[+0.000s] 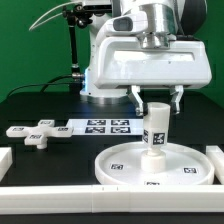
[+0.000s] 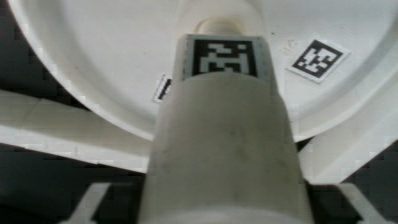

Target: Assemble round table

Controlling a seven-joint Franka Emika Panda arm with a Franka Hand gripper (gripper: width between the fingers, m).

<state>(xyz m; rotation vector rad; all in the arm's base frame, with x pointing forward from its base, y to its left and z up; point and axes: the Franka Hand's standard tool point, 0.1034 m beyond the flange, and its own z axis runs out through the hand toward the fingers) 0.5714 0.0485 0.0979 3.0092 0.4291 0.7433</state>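
The short cylinder leg (image 1: 154,132) rests upright with its lower end on the disc's centre (image 1: 154,171) and would stand, so it is time for my gripper to open now.
The large round disc (image 1: 120,165) lies flat on the black table near the front, with tags on its face. The short cylinder leg (image 1: 154,132) stands upright at the disc's centre and carries a tag on its side. My gripper (image 1: 157,101) comes down from above and is shut on the leg's top end. In the wrist view the leg (image 2: 222,130) runs straight away from the camera between my gripper (image 2: 222,205) jaws down to the disc (image 2: 98,60). The cross-shaped foot (image 1: 35,133) lies loose on the table at the exterior view's left.
The marker board (image 1: 105,126) lies flat behind the disc, between it and the arm's base. White border bars run along the front (image 1: 70,205), the left (image 1: 5,158) and the right (image 1: 215,152) of the work area.
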